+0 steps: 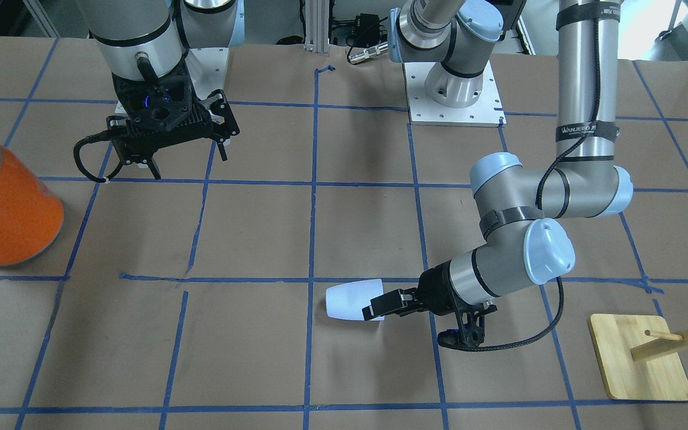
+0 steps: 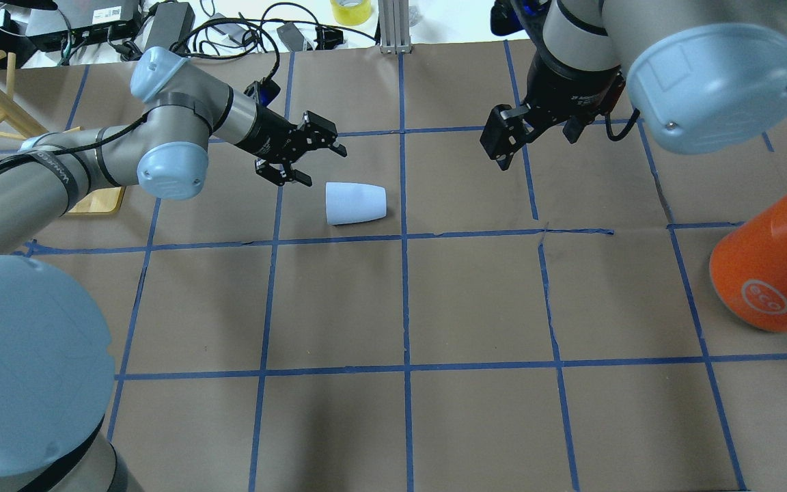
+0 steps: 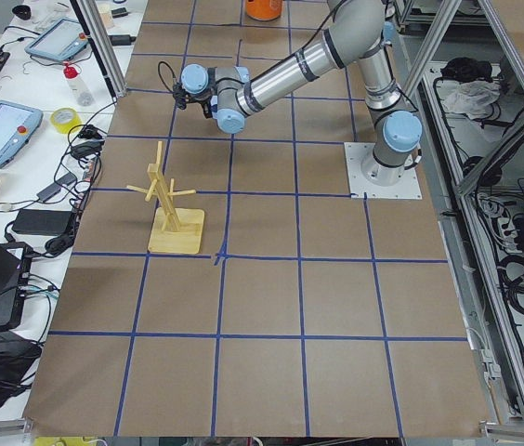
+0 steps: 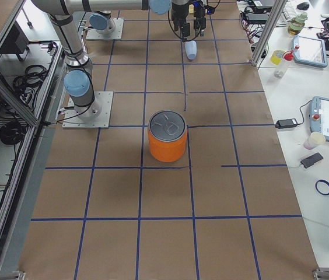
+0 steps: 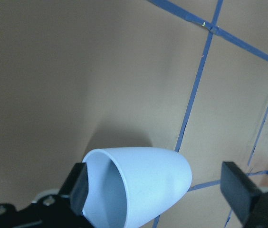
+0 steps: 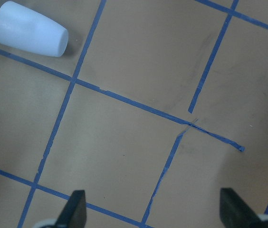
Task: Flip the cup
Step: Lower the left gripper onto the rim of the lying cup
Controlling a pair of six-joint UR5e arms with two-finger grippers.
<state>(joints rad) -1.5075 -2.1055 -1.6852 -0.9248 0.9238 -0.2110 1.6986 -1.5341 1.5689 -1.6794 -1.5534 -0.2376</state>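
My left gripper will next grab the cup by its rim [image 5: 123, 178] to flip it upright onto the pale lavender-blue cup's base [image 5: 189, 173].
The pale lavender-blue cup [image 2: 356, 203] lies on its side on the brown paper, with its mouth toward my left arm. It also shows in the front view [image 1: 349, 300], the right side view [image 4: 191, 50] and the right wrist view [image 6: 29, 29]. My left gripper [image 2: 311, 160] is open and low at the cup's mouth end. In the left wrist view the cup's rim [image 5: 138, 185] lies between the two spread fingers [image 5: 79, 190], not clamped. My right gripper [image 2: 537, 137] is open and empty, hovering well away from the cup; it also shows in the front view [image 1: 189, 161].
A large orange can [image 2: 772, 270] with a silver top stands at the table's right side. A wooden peg stand [image 1: 639, 358] stands beyond my left arm, near the table edge. Blue tape lines grid the paper.
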